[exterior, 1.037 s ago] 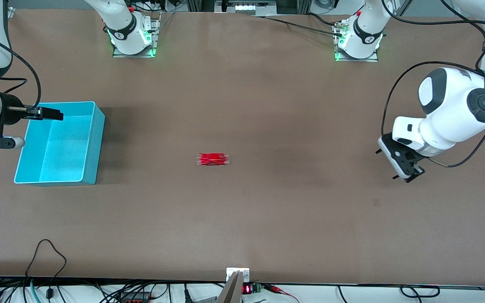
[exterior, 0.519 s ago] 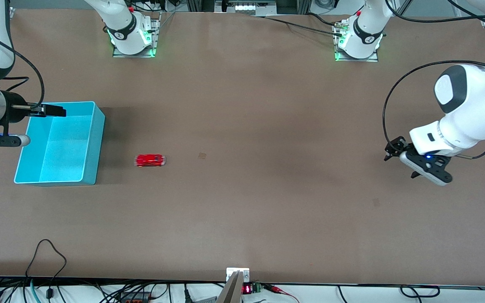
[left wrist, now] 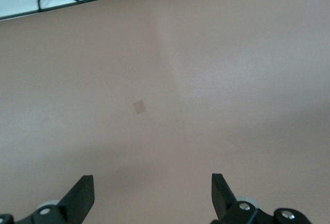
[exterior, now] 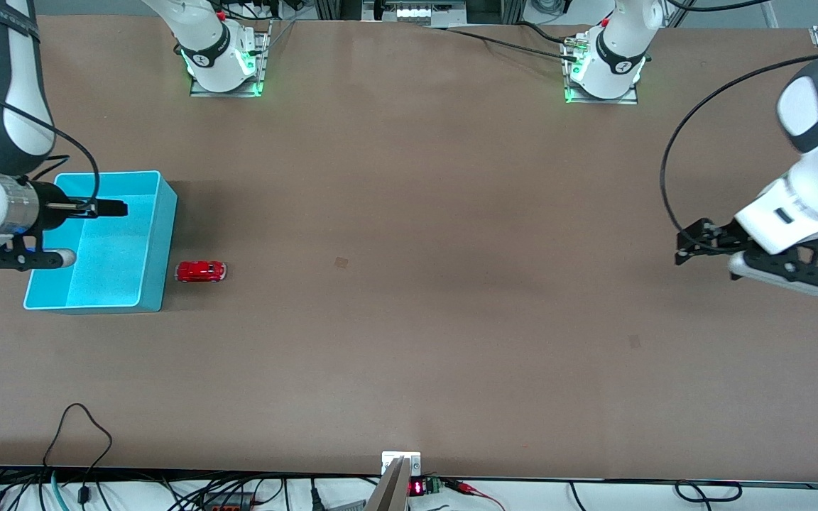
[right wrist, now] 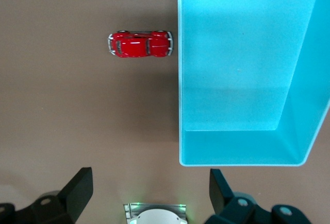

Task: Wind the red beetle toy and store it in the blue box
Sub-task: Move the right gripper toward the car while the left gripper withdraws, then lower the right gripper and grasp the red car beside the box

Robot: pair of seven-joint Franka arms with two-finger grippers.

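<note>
My right gripper grabs the red beetle toy by its door sides next, to store it in the blue box (exterior: 162, 241) (right wrist: 237, 69).
The red beetle toy (exterior: 200, 271) stands on the table on its wheels, close beside the blue box (exterior: 162, 241), on the side toward the left arm's end. The box is empty. My right gripper (exterior: 113, 208) hangs open and empty over the table beside the box. In the right wrist view the toy (right wrist: 139, 44) lies just outside the box wall (right wrist: 180, 80), ahead of my open right gripper (right wrist: 149, 193). My left gripper (exterior: 686, 245) is open and empty, up over the table's left-arm end. The left wrist view shows my left gripper (left wrist: 152, 195) over bare table only.
A small tape patch (exterior: 341, 262) sits mid-table, outside the left wrist view (left wrist: 139, 107). A second patch (exterior: 635, 341) lies nearer the front camera. The arm bases (exterior: 224, 67) (exterior: 602, 71) stand along the table's back edge. Cables (exterior: 82, 426) run at the front edge.
The toy has rolled across the table from the middle to the box's side. My right gripper shifted farther over the table. My left arm drew back toward its end of the table.
</note>
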